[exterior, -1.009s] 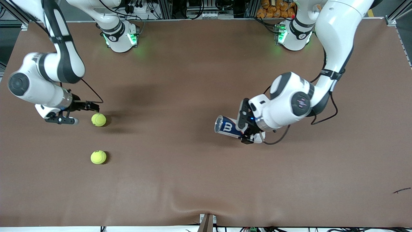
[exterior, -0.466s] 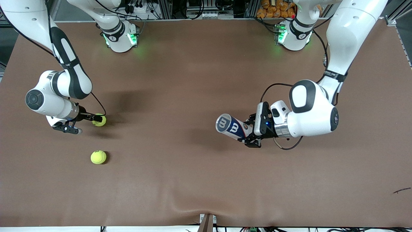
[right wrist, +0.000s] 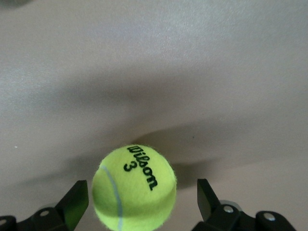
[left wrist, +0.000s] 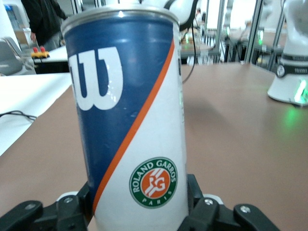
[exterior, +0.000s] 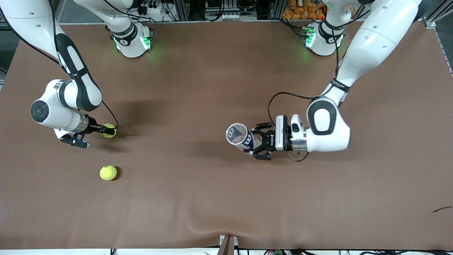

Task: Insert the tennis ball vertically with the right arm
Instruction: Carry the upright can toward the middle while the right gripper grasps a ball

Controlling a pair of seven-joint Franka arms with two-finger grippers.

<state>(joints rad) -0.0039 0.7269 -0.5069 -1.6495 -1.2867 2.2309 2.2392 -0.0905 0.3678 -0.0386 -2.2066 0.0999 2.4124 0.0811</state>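
Note:
The tennis ball needs to go vertically into the ball can (exterior: 239, 135). My right gripper will next grab the ball by its fuzzy sides.
A yellow tennis ball (exterior: 108, 127) lies on the brown table toward the right arm's end. My right gripper (exterior: 106, 131) is low at the table, open, with a finger on each side of this ball. The right wrist view shows the ball (right wrist: 134, 187) between the fingers (right wrist: 76, 201) with a gap on both sides. My left gripper (exterior: 260, 141) is shut on a blue and white Wilson ball can (exterior: 239, 135) near the table's middle and holds it close to upright, mouth up. The can (left wrist: 130, 110) fills the left wrist view; its bottom is hidden.
A second tennis ball (exterior: 108, 173) lies nearer to the front camera than the first. The arm bases (exterior: 132, 40) stand along the table's back edge. A small dark scrap (exterior: 441, 209) lies near the front corner at the left arm's end.
My right gripper moved over to the ball and now has its fingers around it. My left arm turned the can from lying tilted to close to upright.

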